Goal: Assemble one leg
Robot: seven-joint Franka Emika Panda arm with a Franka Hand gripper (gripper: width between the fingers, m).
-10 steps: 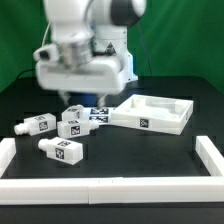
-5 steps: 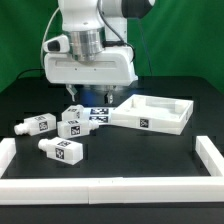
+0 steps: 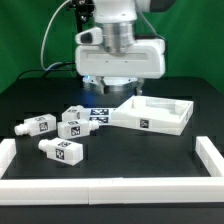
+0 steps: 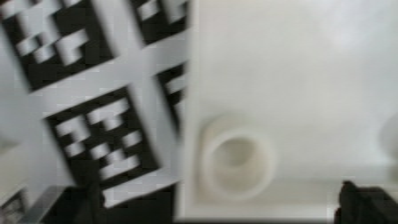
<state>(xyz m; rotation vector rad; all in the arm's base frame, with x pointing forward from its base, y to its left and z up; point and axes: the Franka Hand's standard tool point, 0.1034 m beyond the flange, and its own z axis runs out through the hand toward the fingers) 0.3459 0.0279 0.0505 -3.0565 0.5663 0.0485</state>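
My gripper's fingers are above the tabletop's corner socket in the exterior and wrist views and would miss if they closed now. I should lower my gripper about 3 cm first, then close on the socket.
Several white legs with black-and-white tags lie on the black table at the exterior view's left: one far left, one in the middle, one nearer the front. The white tray-like tabletop lies to their right. My gripper hangs open and empty above the tabletop's left end, clear of the legs. In the wrist view my gripper shows two dark fingertips spread wide over the tabletop and one round corner socket. Part of a leg shows in the wrist view.
The marker board lies between the legs and the tabletop; its tags fill part of the wrist view. A white rail borders the table's front, with side rails at the left and right.
The arm has moved toward the exterior view's right, from above the legs to above the tabletop's left end. The legs and the tabletop have not moved.
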